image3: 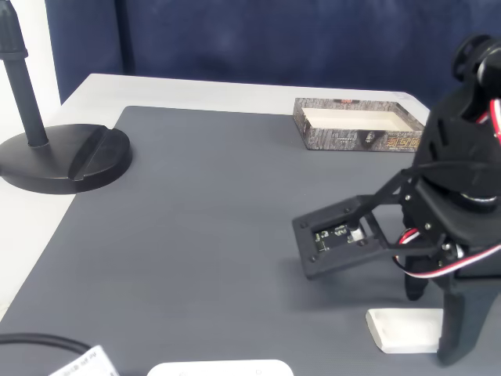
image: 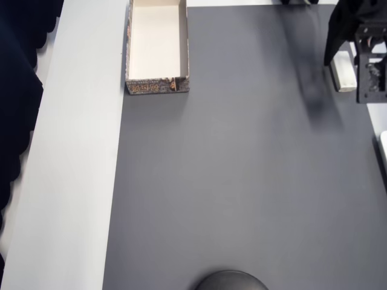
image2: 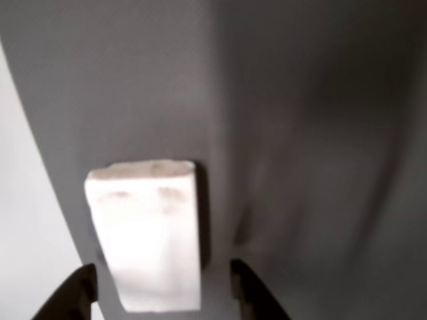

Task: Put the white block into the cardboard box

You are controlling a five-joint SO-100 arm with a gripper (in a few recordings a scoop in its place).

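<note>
My gripper is to grab the white block [image: 343, 72] by its long sides next, to put the block into the cardboard box.
The white block [image2: 150, 233] lies flat on the dark grey mat, and in the wrist view it reaches down between my two dark fingertips [image2: 73, 293] with a gap on each side. My gripper [image2: 163, 297] is open and straddles it. In the overhead view the white block [image: 343, 72] is at the far right edge under the black gripper [image: 352, 67]. In the fixed view the white block [image3: 401, 329] rests at the bottom right beside the lowered gripper [image3: 434, 317]. The cardboard box [image: 157, 86] sits far away at the top left, also seen as the cardboard box [image3: 352, 139] at the back.
A black round stand base [image3: 63, 157] sits on the left of the mat in the fixed view. A larger white thing with a rounded corner [image3: 219, 368] lies at the near edge. The wide grey mat [image: 242, 181] stretches between block and box.
</note>
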